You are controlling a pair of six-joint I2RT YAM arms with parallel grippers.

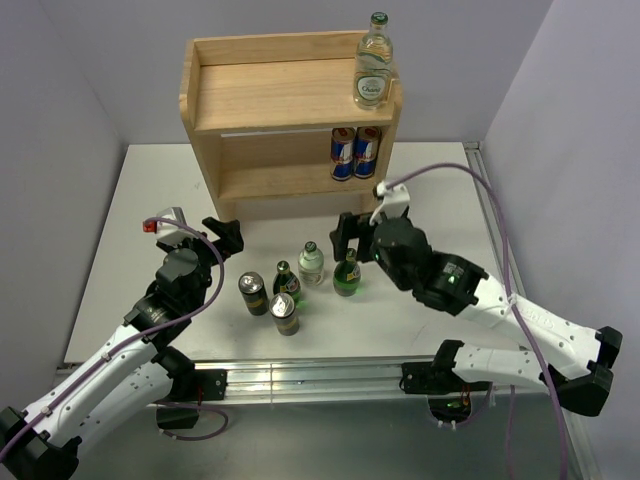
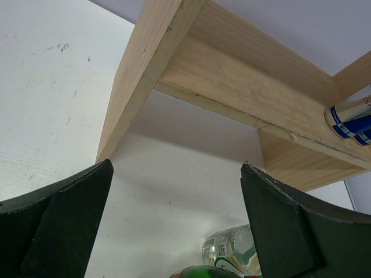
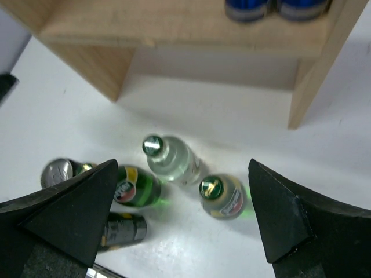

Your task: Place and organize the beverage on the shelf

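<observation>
I will next grab the green glass bottle by its lower body (image 1: 346, 283) (image 3: 231, 204) with my right gripper, so its base is free to stand on the shelf's top board.
The light-wood shelf (image 1: 255, 95) stands at the back of the table. A clear bottle (image 1: 373, 65) stands on the right of its top board, and two blue cans (image 1: 355, 152) sit on its lower board. On the table stand a clear bottle (image 1: 311, 263), two green bottles (image 1: 347, 273) (image 1: 287, 281) and two dark cans (image 1: 252, 293) (image 1: 285, 314). My right gripper (image 1: 350, 235) is open and empty, just above and behind the green bottle (image 3: 220, 194) and the clear bottle (image 3: 171, 159). My left gripper (image 1: 228, 235) is open and empty, left of the group, facing the shelf (image 2: 232, 75).
The shelf's left side panel (image 2: 130, 87) is close in front of my left gripper (image 2: 177, 168). Grey walls close in the table on three sides. A metal rail (image 1: 310, 378) runs along the near edge.
</observation>
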